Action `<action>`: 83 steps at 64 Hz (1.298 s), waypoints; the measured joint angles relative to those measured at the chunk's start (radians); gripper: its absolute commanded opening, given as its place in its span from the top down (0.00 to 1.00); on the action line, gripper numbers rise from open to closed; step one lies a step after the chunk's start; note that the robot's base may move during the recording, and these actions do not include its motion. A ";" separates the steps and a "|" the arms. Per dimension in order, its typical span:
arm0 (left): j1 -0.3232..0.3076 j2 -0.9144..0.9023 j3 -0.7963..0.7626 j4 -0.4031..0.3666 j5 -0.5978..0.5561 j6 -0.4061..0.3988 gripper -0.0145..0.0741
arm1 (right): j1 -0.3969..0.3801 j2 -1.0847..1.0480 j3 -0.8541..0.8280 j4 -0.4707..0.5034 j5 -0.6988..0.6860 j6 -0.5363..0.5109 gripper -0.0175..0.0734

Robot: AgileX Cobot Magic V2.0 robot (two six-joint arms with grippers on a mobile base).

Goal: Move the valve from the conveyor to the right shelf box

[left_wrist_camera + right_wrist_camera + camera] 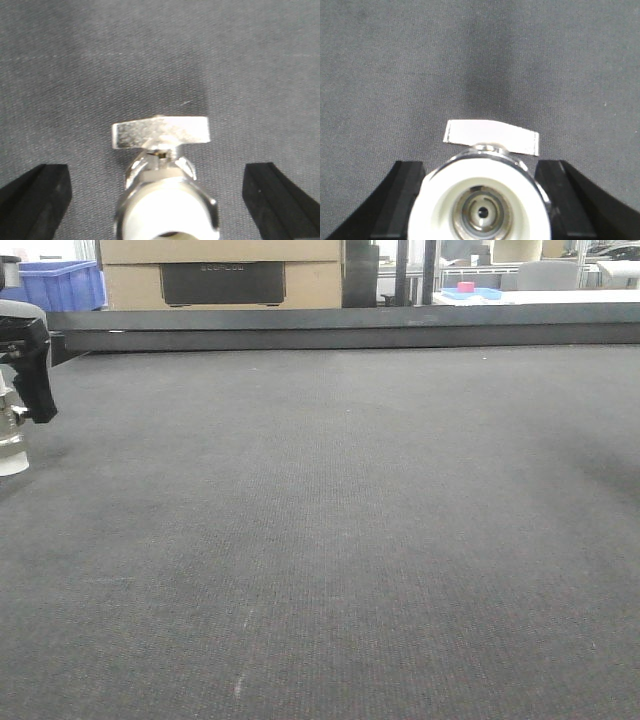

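My left gripper should next grab the chrome valve's metal body beneath the flat handle [160, 170] to carry the valve to the shelf box.
A chrome valve [165, 175] with a flat metal handle and a white end cap lies on the conveyor [75, 65], the dark grey woven belt. My left gripper [156, 172] straddles it, open, with both black fingers [32, 200] well clear of its sides. In the front view this gripper [25, 380] is at the far left edge over that valve [10, 445]. In the right wrist view a second valve [482, 200] with a white-capped end sits between the black fingers [402, 200] of my right gripper [481, 170], which is shut on its body. The right shelf box is out of view.
The conveyor [330, 540] fills the front view up to its black far rim [350, 330]. Behind the rim stand a blue bin [60, 285], a cardboard box [220, 275] and a white table [540, 295] with small items.
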 measured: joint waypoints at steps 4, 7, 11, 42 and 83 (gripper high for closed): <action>0.000 0.000 0.000 -0.002 -0.001 0.004 0.16 | 0.000 0.000 0.000 0.000 0.000 0.000 0.98; 0.000 0.000 0.000 -0.002 -0.001 0.006 0.16 | 0.000 0.000 0.000 0.000 0.000 0.000 0.98; 0.000 0.000 0.000 -0.001 -0.001 0.008 0.16 | 0.000 0.000 0.000 0.000 0.000 0.000 0.98; 0.000 0.000 0.000 0.003 0.016 0.014 0.96 | 0.000 0.000 0.000 0.000 0.000 0.000 0.98; -0.010 -0.320 -0.019 0.010 0.158 -0.007 0.96 | 0.000 -0.001 -0.070 0.000 0.022 0.000 0.98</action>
